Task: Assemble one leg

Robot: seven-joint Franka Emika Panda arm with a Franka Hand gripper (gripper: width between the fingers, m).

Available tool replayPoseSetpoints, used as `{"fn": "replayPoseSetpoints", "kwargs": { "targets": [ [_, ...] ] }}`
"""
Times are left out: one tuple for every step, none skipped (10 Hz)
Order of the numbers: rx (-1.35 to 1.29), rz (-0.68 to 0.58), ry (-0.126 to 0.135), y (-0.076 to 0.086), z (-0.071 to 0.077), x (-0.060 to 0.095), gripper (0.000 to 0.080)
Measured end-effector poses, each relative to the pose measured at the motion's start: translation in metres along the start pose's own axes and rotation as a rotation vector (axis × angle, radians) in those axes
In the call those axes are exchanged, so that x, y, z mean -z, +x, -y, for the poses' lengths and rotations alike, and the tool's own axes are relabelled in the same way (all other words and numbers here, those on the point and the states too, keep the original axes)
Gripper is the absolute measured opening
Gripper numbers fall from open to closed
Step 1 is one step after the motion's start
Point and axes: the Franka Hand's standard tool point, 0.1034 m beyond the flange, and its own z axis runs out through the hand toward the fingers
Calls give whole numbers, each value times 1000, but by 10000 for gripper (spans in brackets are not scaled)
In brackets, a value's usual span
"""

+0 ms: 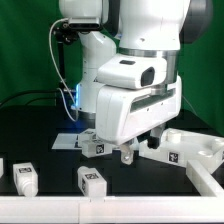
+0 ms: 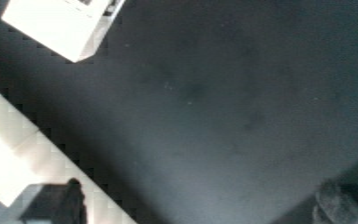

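Observation:
I should grab the leg next by its square body with the printed tag (image 1: 27, 185). Then I can assemble one leg.
My gripper (image 1: 138, 150) hangs low over the black table, under the big white arm. In the wrist view the gripper (image 2: 202, 206) is open, with only bare dark table between the fingertips (image 2: 51, 205). Two legs lie near the front: one leg (image 1: 22, 178) at the exterior view's left and another leg (image 1: 92, 181) beside it. A third leg (image 1: 95, 148) lies just beside the gripper, partly behind the arm. A fourth tagged leg lies just behind the third leg. A white tagged leg (image 2: 64, 27) shows in a corner of the wrist view, apart from the fingers.
The large flat white slab (image 1: 200, 150) with round sockets lies at the exterior view's right. The marker board (image 1: 66, 141) lies behind the arm. A white rail (image 1: 110, 211) runs along the table's front edge; a white strip (image 2: 12, 150) crosses the wrist view.

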Motion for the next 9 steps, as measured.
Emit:
{"fn": "replayPoseSetpoints", "kwargs": {
  "targets": [
    [0, 0, 0, 0, 0, 0, 649],
    [0, 0, 0, 0, 0, 0, 649],
    [0, 0, 0, 0, 0, 0, 649],
    [0, 0, 1, 0, 0, 0, 649],
    [0, 0, 1, 0, 0, 0, 649],
    [-1, 0, 1, 0, 0, 0, 649],
    [-4, 3, 1, -3, -1, -1, 649],
    [-2, 6, -6, -16, -9, -6, 649],
    [-23, 10, -16, -32, -15, -12, 649]
  ]
}}
